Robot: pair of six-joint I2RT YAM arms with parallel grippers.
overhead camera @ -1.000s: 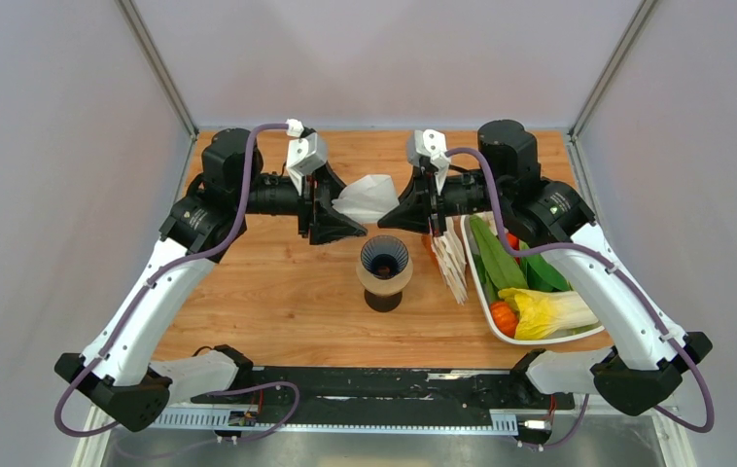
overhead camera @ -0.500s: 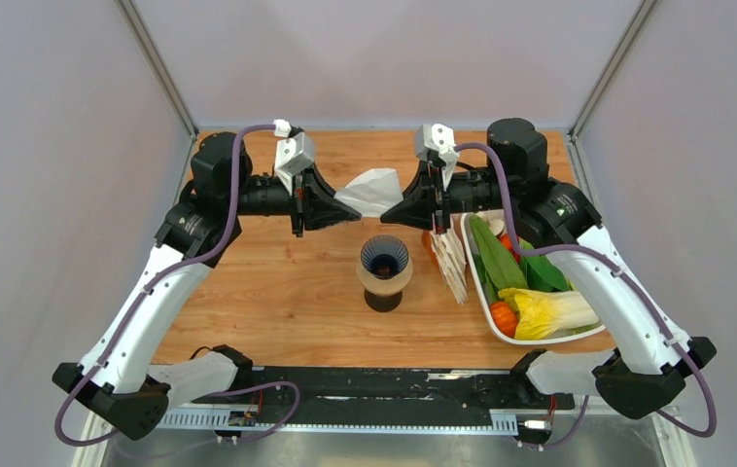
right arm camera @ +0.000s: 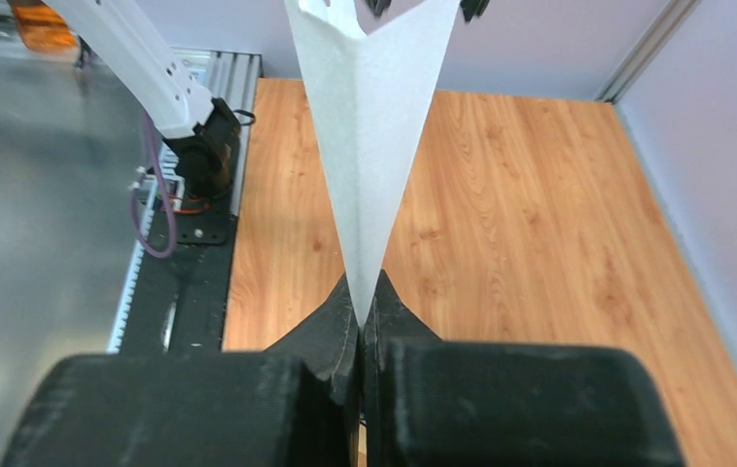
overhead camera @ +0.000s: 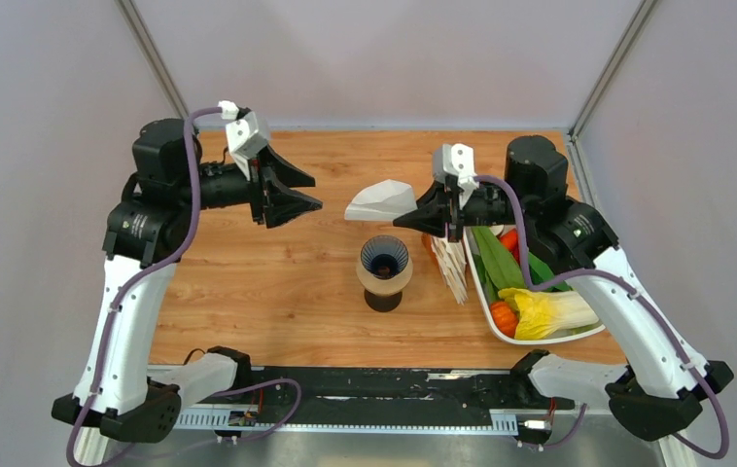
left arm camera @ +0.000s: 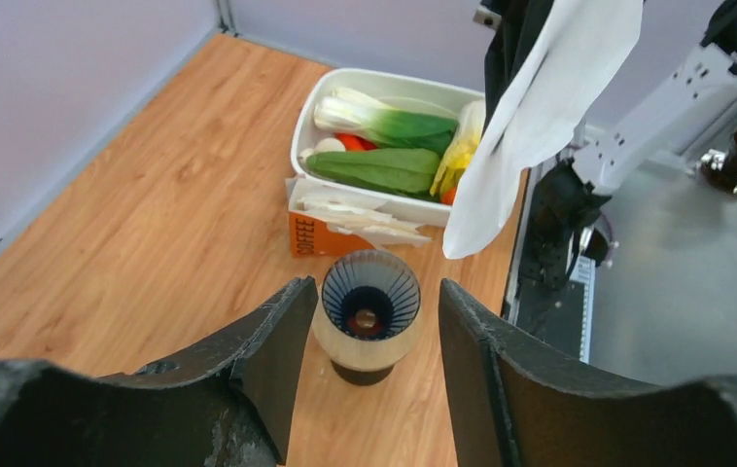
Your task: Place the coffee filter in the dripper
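I will grab the coffee filter by its free wide edge with my left gripper next. Its narrow end then stays free to go into the dripper.
The white paper coffee filter hangs in the air above the table, pinched at its narrow end by my right gripper. In the right wrist view the filter stands up from the shut jaws. In the left wrist view the filter hangs at the upper right. The navy ribbed dripper sits in a tan ring at mid table, below and just in front of the filter. My left gripper is open and empty, to the filter's left. The left wrist view shows the dripper between its fingers, farther off.
An upright stack of white filters in an orange holder stands right of the dripper. A white tray of vegetables lies at the right. It also shows in the left wrist view. Metal posts frame the back corners.
My left gripper let go of the filter and drew back to the left, jaws open. My right gripper keeps the filter and shifted slightly right.
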